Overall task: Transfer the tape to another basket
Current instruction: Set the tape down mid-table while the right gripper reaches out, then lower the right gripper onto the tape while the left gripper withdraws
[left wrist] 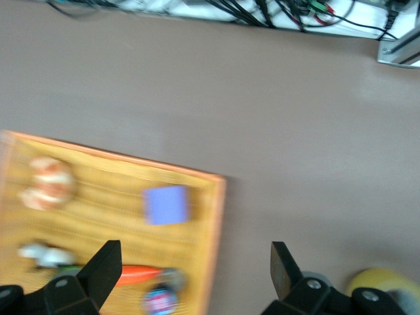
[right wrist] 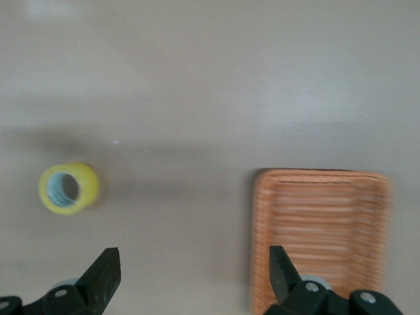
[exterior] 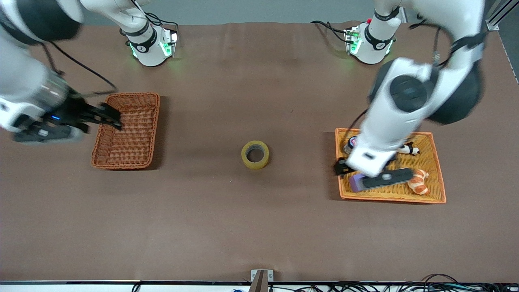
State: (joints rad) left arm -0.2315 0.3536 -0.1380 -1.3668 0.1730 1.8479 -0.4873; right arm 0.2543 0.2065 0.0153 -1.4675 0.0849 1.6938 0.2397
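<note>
My right gripper should grab the tape by its ring's side (exterior: 245, 155) (right wrist: 91, 188) next, and then it will move the tape into the reddish-brown wicker basket.
The tape (exterior: 255, 154), a yellowish ring with a grey core, lies flat on the brown table between the two baskets, with nothing touching it. It also shows in the wrist views. The reddish-brown wicker basket (exterior: 134, 95) sits toward the right arm's end and holds nothing. My right gripper (exterior: 111, 116) hangs open above it; the right gripper (right wrist: 193, 259) has one finger over the basket (right wrist: 321, 197) rim, the other over bare table. My left gripper (exterior: 340, 167) is open and holds nothing, over the yellow basket's tape-side edge (left wrist: 216, 210).
The yellow woven basket (exterior: 389, 199) with an orange rim holds a purple block (exterior: 356, 182), an orange-and-white striped soft toy, a small black-and-white toy (exterior: 408, 149) and an orange item (left wrist: 134, 273). Cables run along the table's edge nearest the front camera.
</note>
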